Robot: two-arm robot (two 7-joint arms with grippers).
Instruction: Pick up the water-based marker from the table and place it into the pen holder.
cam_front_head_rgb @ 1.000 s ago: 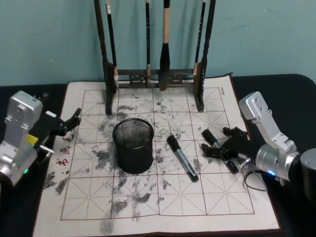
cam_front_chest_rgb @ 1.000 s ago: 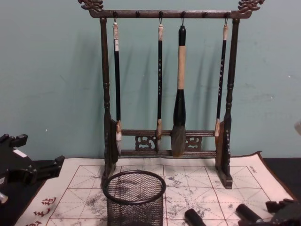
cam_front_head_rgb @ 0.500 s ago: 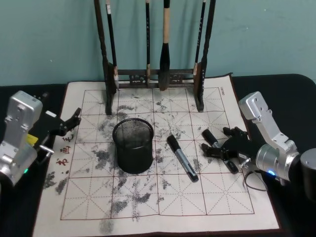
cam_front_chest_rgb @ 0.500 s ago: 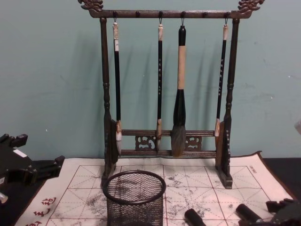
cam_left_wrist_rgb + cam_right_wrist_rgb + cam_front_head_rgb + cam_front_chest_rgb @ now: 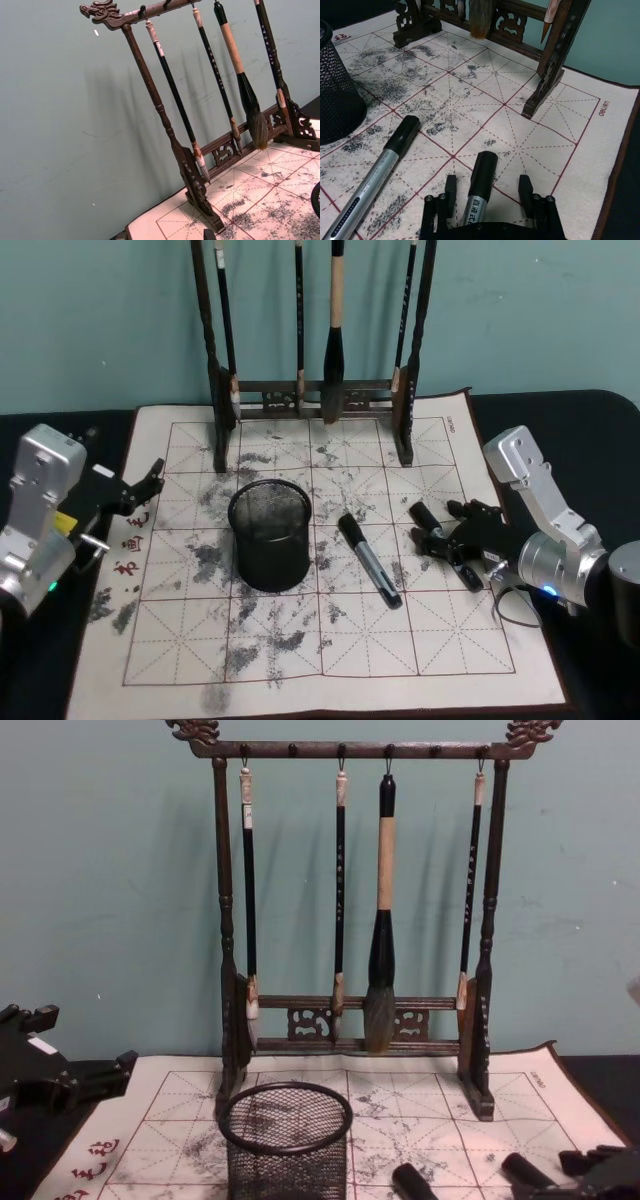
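My right gripper grabs the marker by its black end with the cap (image 5: 524, 1170) next, to drop the marker into the pen holder (image 5: 285, 1135).
A marker with a black cap and silver barrel (image 5: 430, 522) (image 5: 481, 184) lies on the ink-stained grid mat (image 5: 300, 640), right of centre. My right gripper (image 5: 435, 526) (image 5: 487, 189) is low on the mat, open, with one finger on either side of this marker and a gap to each. A second, similar marker (image 5: 369, 560) (image 5: 375, 175) lies free between it and the pen holder (image 5: 270, 536) (image 5: 285, 1135), a black wire-mesh cup standing upright and empty at the mat's centre. My left gripper (image 5: 140, 490) (image 5: 70, 1078) is open and held off the mat's left edge.
A tall dark wooden brush rack (image 5: 315, 395) (image 5: 350, 1020) with several hanging brushes stands at the back of the mat. The black table (image 5: 590, 440) extends on both sides. The mat's front half is bare.
My right gripper has begun to close on the marker between its fingers. Both markers, the pen holder and the left arm stay where they were.
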